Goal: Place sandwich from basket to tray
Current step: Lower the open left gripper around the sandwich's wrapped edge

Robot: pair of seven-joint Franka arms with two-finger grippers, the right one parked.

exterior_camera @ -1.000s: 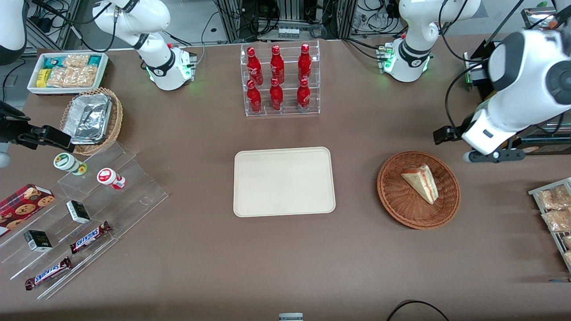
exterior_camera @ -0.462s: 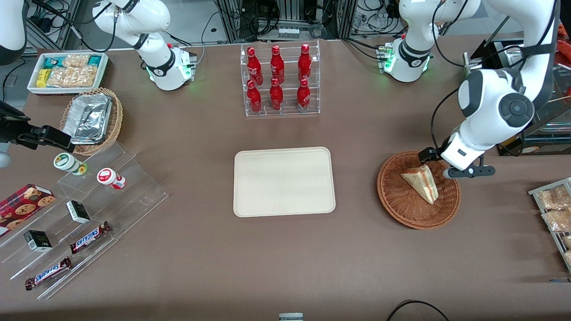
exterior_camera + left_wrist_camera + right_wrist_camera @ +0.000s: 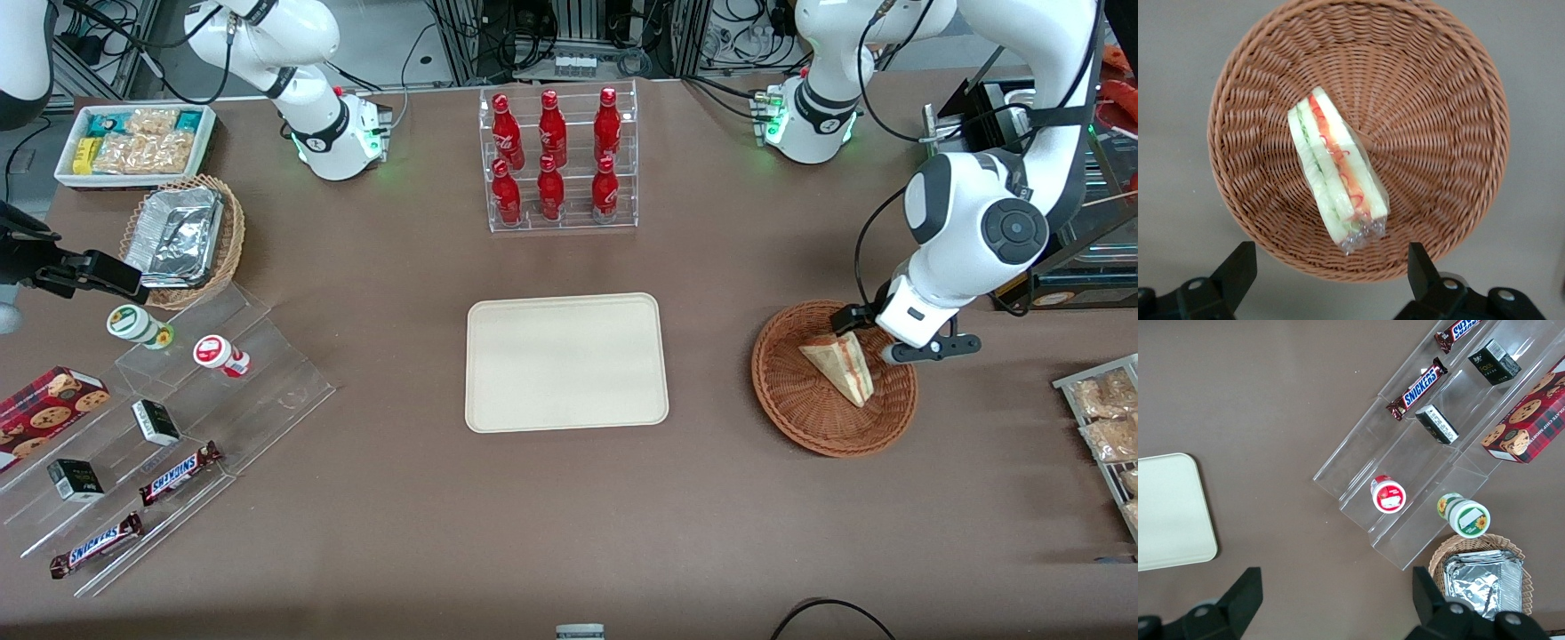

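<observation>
My left gripper is to grip the sandwich by its crumpled-wrap end (image 3: 821, 348) next, so that it can put the sandwich on the cream tray (image 3: 565, 362).
The sandwich (image 3: 840, 364), a wedge in clear wrap with red, orange and green layers, lies in the reddish-brown wicker basket (image 3: 800, 427) toward the working arm's end of the table. In the left wrist view the sandwich (image 3: 1335, 170) lies across the basket's (image 3: 1438, 133) floor. My left gripper (image 3: 864, 340) hangs open well above the basket's rim, over the sandwich's wide end, which is farther from the front camera. Its fingers (image 3: 1238, 267) stand wide apart and hold nothing. The cream tray (image 3: 565, 362) lies at the table's middle, bare, and its corner shows in the right wrist view (image 3: 1165, 513).
A clear rack of red bottles (image 3: 556, 160) stands farther from the camera than the tray. A tan basket with foil trays (image 3: 182, 240), a white snack bin (image 3: 133, 142) and acrylic steps with snacks (image 3: 178, 427) are toward the parked arm's end. A wire rack of packets (image 3: 1107, 427) is beside the basket.
The left arm has come down over the basket; its gripper now hangs above the sandwich. The sandwich has not moved.
</observation>
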